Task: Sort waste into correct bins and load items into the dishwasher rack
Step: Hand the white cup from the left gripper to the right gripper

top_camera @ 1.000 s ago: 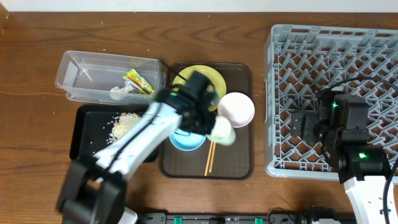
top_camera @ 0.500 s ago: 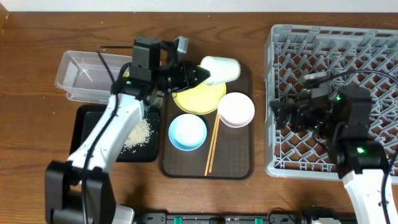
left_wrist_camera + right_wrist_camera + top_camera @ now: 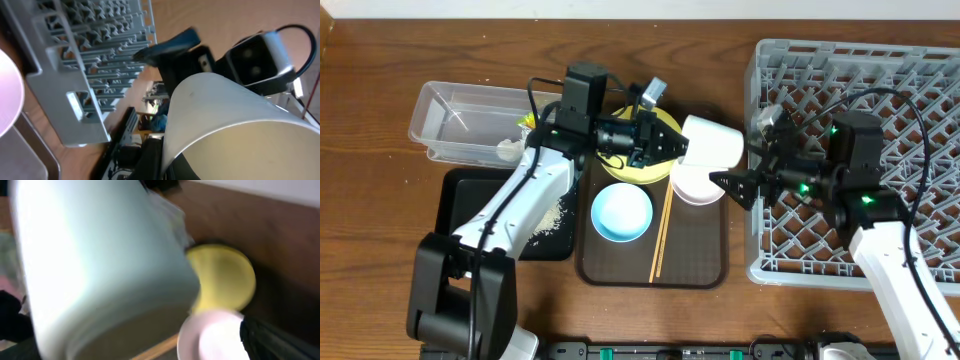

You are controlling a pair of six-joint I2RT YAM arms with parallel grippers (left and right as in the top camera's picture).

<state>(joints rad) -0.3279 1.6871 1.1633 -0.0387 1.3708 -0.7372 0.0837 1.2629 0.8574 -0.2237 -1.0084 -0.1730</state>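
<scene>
The right gripper grips the small pale cup around its base (image 3: 734,147) next, to load the cup rim-first into the dishwasher rack (image 3: 880,70).
My left gripper (image 3: 672,146) is shut on the rim of the small pale cup (image 3: 713,143), which hangs on its side above the tray's right edge. In the left wrist view the cup (image 3: 225,125) fills the lower right. My right gripper (image 3: 740,152) reaches left from the dishwasher rack (image 3: 880,70) and stands open, its fingers on either side of the cup's (image 3: 100,265) base. Below lie the yellow plate (image 3: 625,168), the pinkish-white bowl (image 3: 695,187), the light blue bowl (image 3: 622,213) and the chopsticks (image 3: 661,240).
The dishes sit on a brown serving tray (image 3: 650,272). At the left stand the clear tub (image 3: 460,115), with a white tissue (image 3: 507,150) inside, and the black tray (image 3: 460,215) with rice scraps (image 3: 550,215). The left arm hides most of the wrapper.
The left arm has carried the cup to the right, from over the tray toward the rack. The right gripper has swung left off the rack to meet it.
</scene>
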